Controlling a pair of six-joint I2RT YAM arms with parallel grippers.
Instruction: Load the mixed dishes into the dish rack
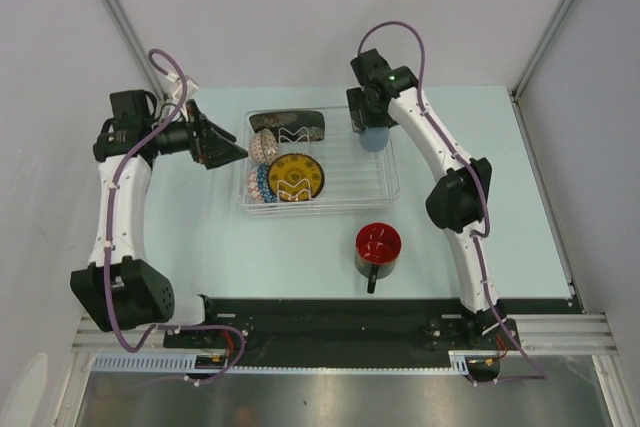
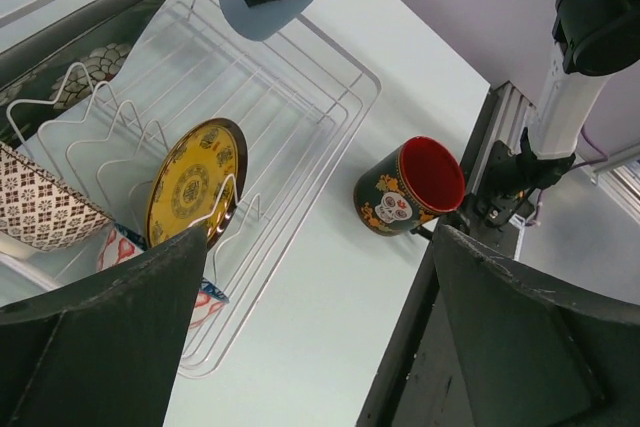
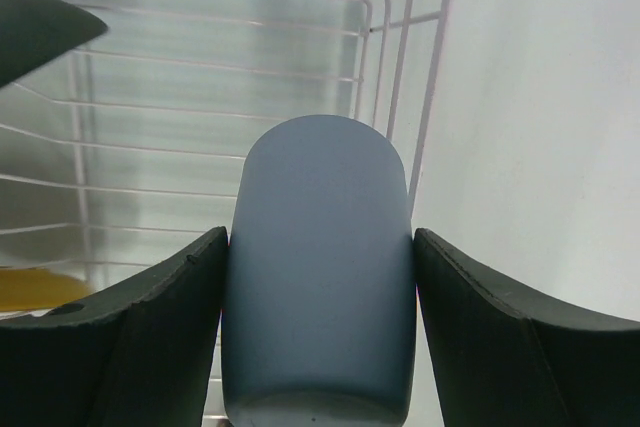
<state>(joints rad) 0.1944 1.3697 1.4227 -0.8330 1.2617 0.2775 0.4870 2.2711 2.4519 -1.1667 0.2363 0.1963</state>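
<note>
I need to lower my right gripper about 9 cm and move it about 3 cm to the left before letting go, because the light-blue cup [image 3: 320, 267] hangs high and overlaps the rack's side wires. The cup would drop onto that edge of the rack if I opened now.
The clear wire dish rack [image 1: 385, 187] stands mid-table. In it are a yellow round plate [image 1: 296, 176] on edge, a dark plate [image 1: 290, 124] at the back, a brown patterned bowl [image 1: 264, 145] and a small blue-patterned bowl [image 1: 260, 185]. A dark mug with a red inside [image 1: 378, 245] stands on the table in front of the rack. My right gripper [image 1: 372, 127] is shut on a light-blue cup [image 3: 320, 267] over the rack's far right part. My left gripper [image 1: 232, 151] is open and empty at the rack's left side. In the left wrist view the mug [image 2: 410, 187] lies beyond my open left gripper [image 2: 320, 247].
The black rail [image 1: 330, 309] with the arm bases runs along the near edge. The right arm's elbow [image 1: 458, 197] hangs right of the rack. Bare table [image 1: 200, 247] lies left and in front of the rack.
</note>
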